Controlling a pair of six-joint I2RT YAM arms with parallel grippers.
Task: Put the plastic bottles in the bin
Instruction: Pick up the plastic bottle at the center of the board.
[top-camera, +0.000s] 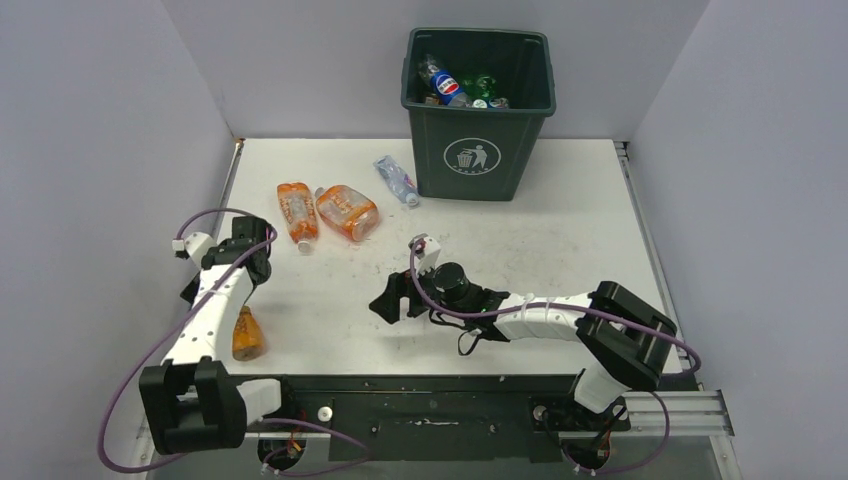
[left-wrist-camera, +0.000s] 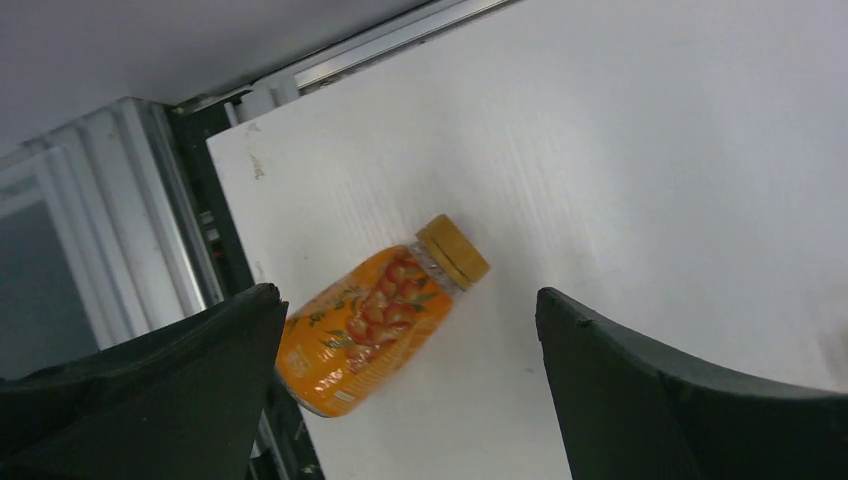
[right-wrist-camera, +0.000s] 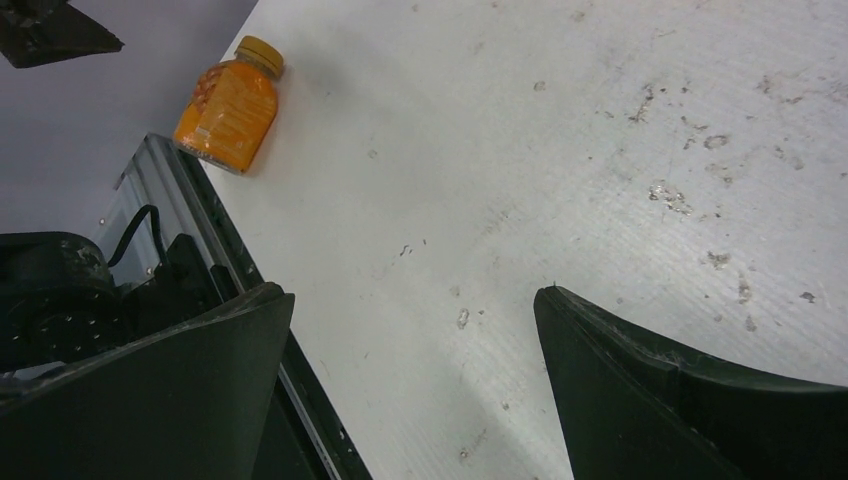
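The orange bottle should be gripped next by my left gripper around its labelled body (top-camera: 247, 337) (left-wrist-camera: 366, 330). The bottle's cap end stays free that way, to hand the bottle over for the bin.
The dark green bin (top-camera: 478, 150) stands at the back of the table with several plastic bottles (top-camera: 446, 86) inside. On the table lie two crushed orange bottles (top-camera: 297, 212) (top-camera: 347, 211) and a clear blue-labelled one (top-camera: 396, 180). Another orange bottle (top-camera: 247, 335) (left-wrist-camera: 380, 320) (right-wrist-camera: 228, 105) lies at the front left edge. My left gripper (top-camera: 192, 288) (left-wrist-camera: 410, 390) hovers open above and beyond that bottle, which shows near its left finger, untouched. My right gripper (top-camera: 392, 300) (right-wrist-camera: 410, 380) is open over bare table at mid-front, holding nothing.
Grey walls close in the table (top-camera: 560, 230) on three sides. A metal rail (left-wrist-camera: 150, 220) runs along the left edge, and the dark base frame (right-wrist-camera: 200, 270) lines the near edge. The tabletop is scuffed and spotted.
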